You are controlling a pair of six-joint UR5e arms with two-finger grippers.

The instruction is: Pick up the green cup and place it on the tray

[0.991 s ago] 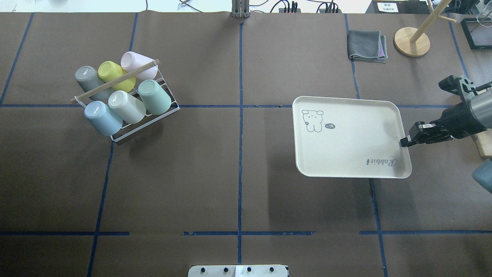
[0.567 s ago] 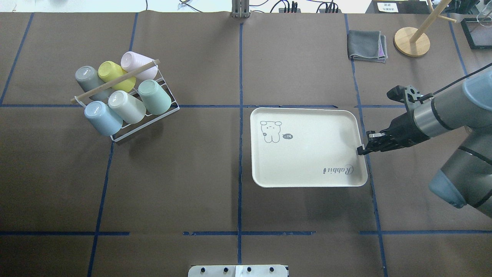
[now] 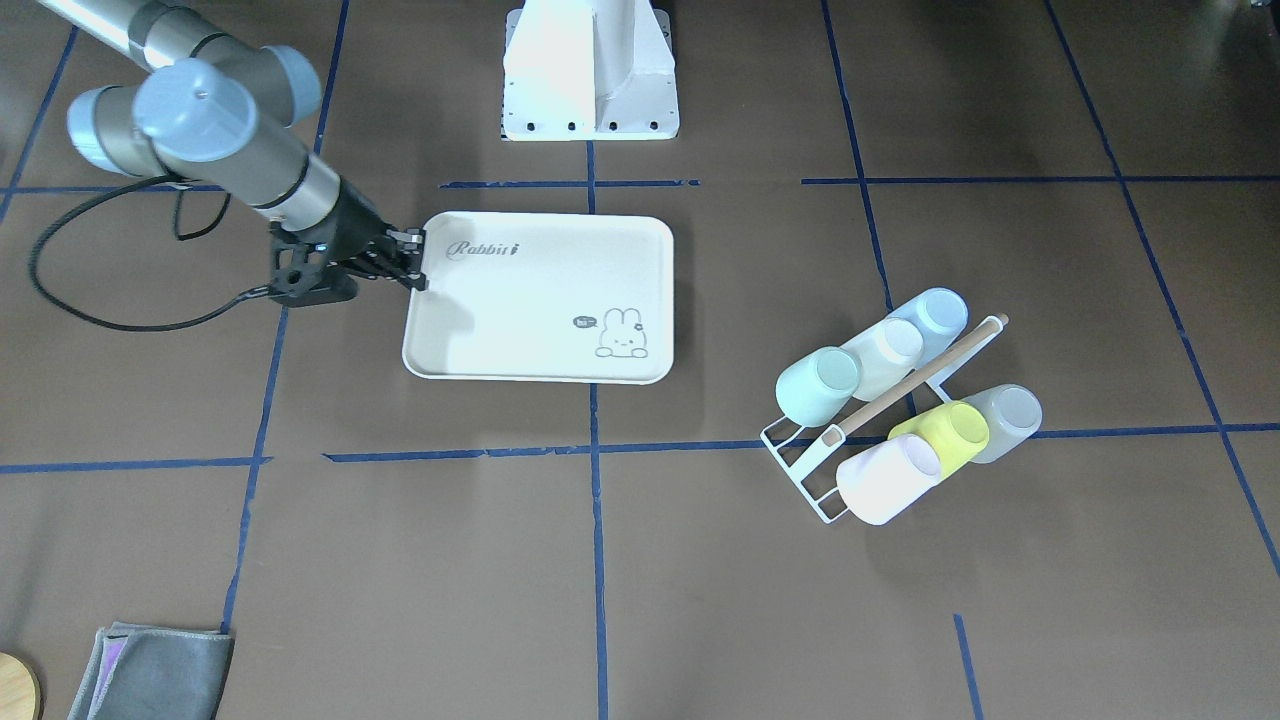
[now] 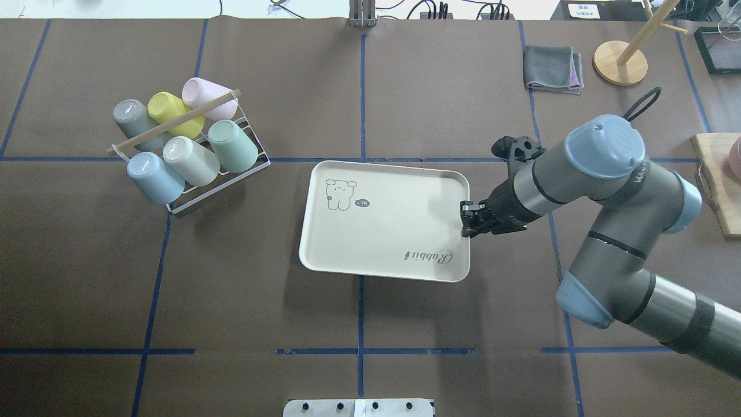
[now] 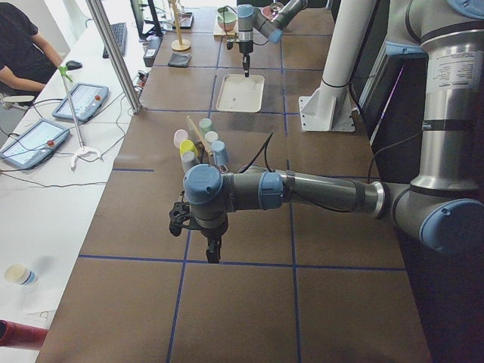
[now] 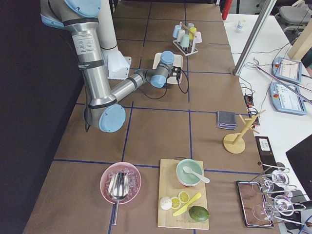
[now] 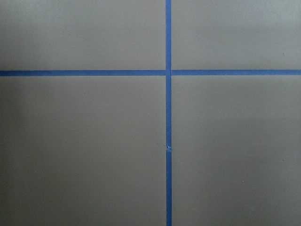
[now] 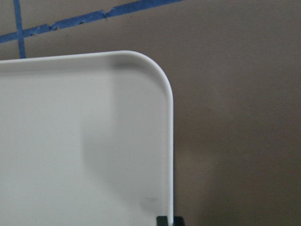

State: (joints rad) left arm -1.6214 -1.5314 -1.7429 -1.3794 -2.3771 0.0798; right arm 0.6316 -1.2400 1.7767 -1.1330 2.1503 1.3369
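The cream tray floats, its lower edge (image 3: 540, 380) above a soft, offset shadow. My right gripper keeps holding the tray until I bring it down onto the tabletop.
The green cup (image 4: 233, 146) lies tilted, bottom up, in a white wire rack (image 4: 231, 180) at the left, next to a cream cup and in front of a pale pink one. It also shows in the front-facing view (image 3: 818, 386). The cream tray (image 4: 385, 231) with the "Rabbit" print lies near the table's middle. My right gripper (image 4: 466, 223) is shut on the tray's right rim. In the right wrist view a fingertip (image 8: 162, 220) pinches that rim (image 8: 169, 141). My left gripper (image 5: 213, 253) hangs over bare table far from the rack; I cannot tell its state.
The rack's wooden handle (image 4: 173, 121) runs across several cups. A folded grey cloth (image 4: 553, 68) and a wooden stand (image 4: 620, 62) sit at the back right. A cutting board (image 4: 718, 191) lies at the right edge.
My right arm has carried the tray leftward from the right side to the table's middle, still gripping its right rim. The cups in the rack have not moved.
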